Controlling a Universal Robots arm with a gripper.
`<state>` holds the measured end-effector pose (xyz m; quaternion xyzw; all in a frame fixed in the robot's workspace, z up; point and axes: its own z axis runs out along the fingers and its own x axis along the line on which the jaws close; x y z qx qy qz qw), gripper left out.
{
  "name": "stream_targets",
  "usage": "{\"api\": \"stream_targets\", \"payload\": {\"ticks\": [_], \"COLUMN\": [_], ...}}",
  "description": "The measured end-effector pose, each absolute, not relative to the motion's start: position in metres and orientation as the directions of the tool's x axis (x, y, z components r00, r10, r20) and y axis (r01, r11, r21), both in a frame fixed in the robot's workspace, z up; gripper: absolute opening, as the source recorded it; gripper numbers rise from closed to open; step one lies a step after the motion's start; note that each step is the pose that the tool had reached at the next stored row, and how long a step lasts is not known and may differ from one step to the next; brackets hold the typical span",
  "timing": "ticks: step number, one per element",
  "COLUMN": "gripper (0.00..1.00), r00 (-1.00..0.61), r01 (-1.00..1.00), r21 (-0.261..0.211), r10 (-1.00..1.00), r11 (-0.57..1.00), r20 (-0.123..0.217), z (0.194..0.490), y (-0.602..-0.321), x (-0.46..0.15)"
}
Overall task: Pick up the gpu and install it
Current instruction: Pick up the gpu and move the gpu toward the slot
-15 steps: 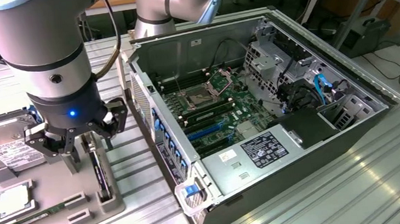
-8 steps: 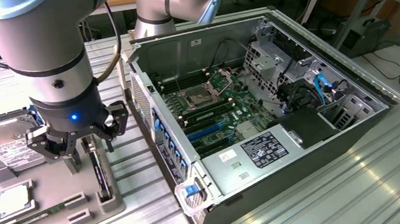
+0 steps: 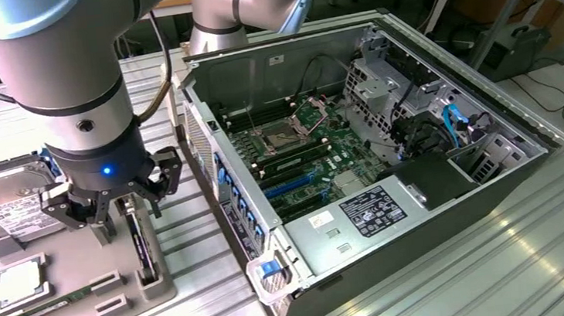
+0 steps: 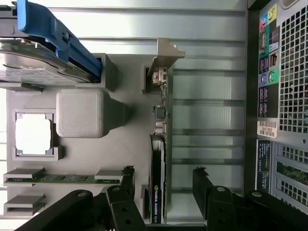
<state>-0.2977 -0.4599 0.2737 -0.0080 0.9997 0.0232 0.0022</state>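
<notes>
I should lower my gripper before I close it on the GPU. Its fingers are still above the top edge of the GPU (image 3: 142,247) on the grey tray.
The gpu (image 3: 142,247) is a thin black card standing on edge in a slot of the grey fixture tray (image 3: 74,259), at the exterior view's left. In the wrist view the gpu (image 4: 158,192) shows edge-on, its silver bracket (image 4: 164,82) at the far end. My gripper (image 3: 130,213) hangs just above the card, open. Its black fingers (image 4: 199,180) stand on either side of the card without touching it, so the gripper (image 4: 163,180) straddles it. The open computer case (image 3: 388,78) lies beside the tray, its motherboard (image 3: 302,152) and blue slots (image 3: 287,182) exposed.
On the tray also sit a silver hard drive (image 3: 7,206) in a blue-railed holder, a square processor (image 3: 20,280) and a green memory stick (image 3: 53,306). A raised grey block (image 4: 79,113) stands near the card. The case's rear panel (image 4: 284,96) lies close beside the tray.
</notes>
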Motion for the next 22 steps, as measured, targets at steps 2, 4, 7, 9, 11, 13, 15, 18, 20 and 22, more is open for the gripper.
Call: {"api": "stream_targets", "payload": {"ticks": [2,4,7,9,11,13,15,18,20,22], "gripper": [0.60,0.60,0.60,0.60,0.60,0.60,0.60,0.60,0.60,0.60], "r00": [-1.000,-1.000,-1.000,-1.000,-1.000,-1.000,-1.000,-1.000,-1.000,-1.000], "r01": [-0.016,-0.016,-0.016,-0.016,-0.016,-0.016,-0.016,-0.016,-0.019,-0.029], "r21": [0.046,0.046,0.046,0.046,0.046,0.046,0.047,0.047,0.046,0.047], "r10": [-0.016,-0.016,-0.016,-0.016,-0.016,-0.016,-0.016,-0.016,-0.019,-0.028], "r11": [0.999,0.999,0.999,0.999,0.999,0.999,0.999,0.999,0.999,0.999], "r20": [-0.005,-0.005,-0.005,-0.005,-0.005,-0.005,-0.005,-0.005,-0.005,-0.005], "z": [0.272,0.270,0.267,0.266,0.265,0.265,0.264,0.262,0.261,0.258], "y": [-0.460,-0.461,-0.461,-0.461,-0.461,-0.461,-0.461,-0.461,-0.461,-0.463], "x": [-0.298,-0.298,-0.298,-0.298,-0.298,-0.298,-0.298,-0.298,-0.298,-0.298]}}
